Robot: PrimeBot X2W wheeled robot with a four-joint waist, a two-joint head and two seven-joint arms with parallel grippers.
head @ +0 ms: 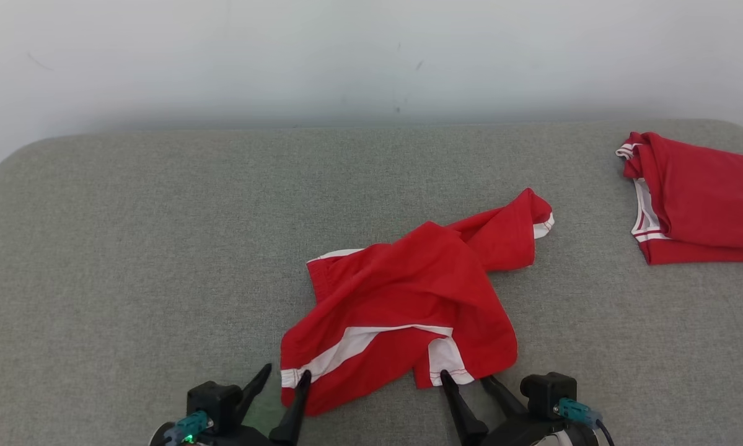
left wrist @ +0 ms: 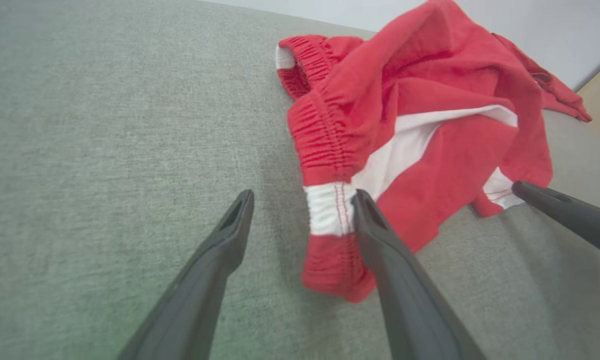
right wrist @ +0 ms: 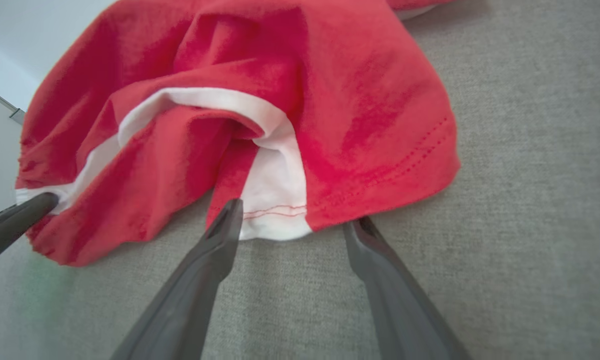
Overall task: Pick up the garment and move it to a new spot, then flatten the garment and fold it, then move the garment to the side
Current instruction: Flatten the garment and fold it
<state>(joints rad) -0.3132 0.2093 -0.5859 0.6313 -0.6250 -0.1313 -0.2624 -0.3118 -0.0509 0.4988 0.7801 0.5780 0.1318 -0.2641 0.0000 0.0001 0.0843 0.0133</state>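
The garment is slack and crumpled, with its elastic edge [left wrist: 323,141] standing up. The robot's left gripper should grab the garment by the white waistband patch [left wrist: 330,209] next.
The garment [head: 408,297] is a pair of red shorts with white stripes, lying crumpled in the middle of the grey padded surface [head: 129,248]. My left gripper [head: 284,375] is open at its near left corner. In the left wrist view the white patch of the elastic waistband [left wrist: 330,207] lies between the spread fingers of this gripper [left wrist: 304,195]. My right gripper [head: 464,376] is open at the near right hem. From the right wrist, the white hem panel [right wrist: 274,200] sits just past the tips of that gripper [right wrist: 295,214]. Neither gripper holds the cloth.
A second red garment [head: 699,198] with white trim lies folded at the far right of the surface, running off the picture's edge. A pale wall [head: 346,56] stands behind the far edge. Bare grey surface spreads to the left and behind the shorts.
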